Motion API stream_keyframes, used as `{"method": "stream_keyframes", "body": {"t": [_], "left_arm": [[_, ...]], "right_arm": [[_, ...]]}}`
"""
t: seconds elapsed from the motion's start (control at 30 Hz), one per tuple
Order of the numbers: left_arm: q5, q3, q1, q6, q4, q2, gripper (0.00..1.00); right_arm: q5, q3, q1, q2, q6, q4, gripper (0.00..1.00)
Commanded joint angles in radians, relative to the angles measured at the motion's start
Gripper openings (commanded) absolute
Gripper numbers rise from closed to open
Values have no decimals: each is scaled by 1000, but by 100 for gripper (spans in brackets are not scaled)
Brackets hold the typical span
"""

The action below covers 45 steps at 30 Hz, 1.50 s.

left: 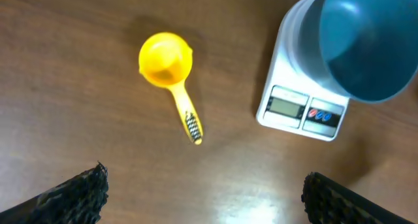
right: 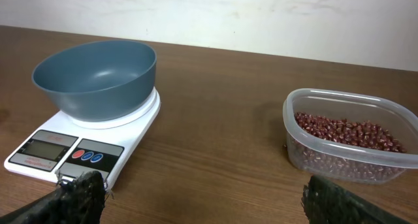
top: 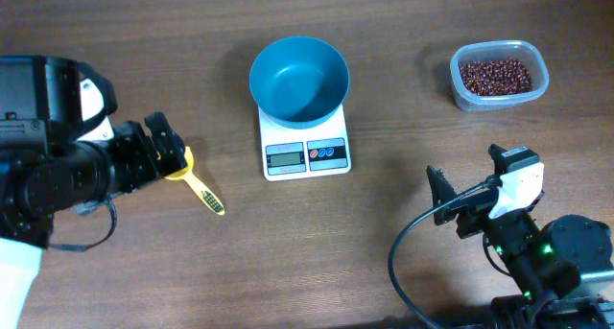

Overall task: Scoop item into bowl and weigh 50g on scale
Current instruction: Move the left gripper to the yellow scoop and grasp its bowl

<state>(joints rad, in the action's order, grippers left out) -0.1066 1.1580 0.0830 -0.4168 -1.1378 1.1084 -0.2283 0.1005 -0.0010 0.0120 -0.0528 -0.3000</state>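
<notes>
The left gripper grabs the yellow scoop by the rim of its cup (top: 182,164) (left: 164,56) next, so the scoop's handle stays free to hand over for scooping.
The teal-blue bowl (top: 299,77) stands empty on the white scale (top: 305,152). Both also show in the left wrist view, bowl (left: 369,41) and scale (left: 300,106), and in the right wrist view, bowl (right: 96,77) and scale (right: 65,151). The reddish-brown beans (top: 495,77) lie in a clear tub at the far right, also in the right wrist view (right: 343,136). A yellow scoop (top: 195,182) lies left of the scale, also in the left wrist view (left: 171,72). My left gripper (top: 161,143) is open and empty just above it (left: 204,191). My right gripper (top: 467,197) is open and empty at the front right (right: 202,196).
The clear plastic tub (top: 499,75) holds the beans; it also shows in the right wrist view (right: 346,142). The brown wooden table runs under everything. A pale wall shows behind the table in the right wrist view.
</notes>
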Motion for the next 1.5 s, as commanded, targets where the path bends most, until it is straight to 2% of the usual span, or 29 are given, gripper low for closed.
{"method": "stream_keyframes", "body": {"t": [0.0,0.13,0.3,0.4,0.67,0.83,0.93,0.97,1.17,1.3,1.4,1.47], "left_arm": [[87,17,3,-11,-31,2,99],[233,17,3,-232,-65,3,99],[239,-14,3,-286,-59,59,100],[292,-34,3,-373,-60,114,99],[287,-123,1,-384,84,247,96],[286,-147,-20,-476,163,348,86],[270,-147,-33,-477,232,436,84],[256,-147,-33,-476,249,459,79],[173,-147,-34,-477,373,625,70],[174,-147,-34,-477,409,710,49],[174,-147,-34,-477,417,725,28],[174,-147,-34,-476,438,725,0]], "right_arm": [[5,-6,7,-8,1,-2,99],[4,-6,7,-8,1,-2,99],[4,-6,7,-8,1,-2,99],[5,-6,7,-8,1,-2,99],[5,-6,7,-8,1,-2,99],[5,-6,7,-8,1,-2,99],[5,-6,7,-8,1,-2,99],[5,-6,7,-8,1,-2,99],[5,-6,7,-8,1,-2,99],[5,-6,7,-8,1,-2,99],[5,-6,7,-8,1,-2,99],[5,-6,7,-8,1,-2,99]]}}
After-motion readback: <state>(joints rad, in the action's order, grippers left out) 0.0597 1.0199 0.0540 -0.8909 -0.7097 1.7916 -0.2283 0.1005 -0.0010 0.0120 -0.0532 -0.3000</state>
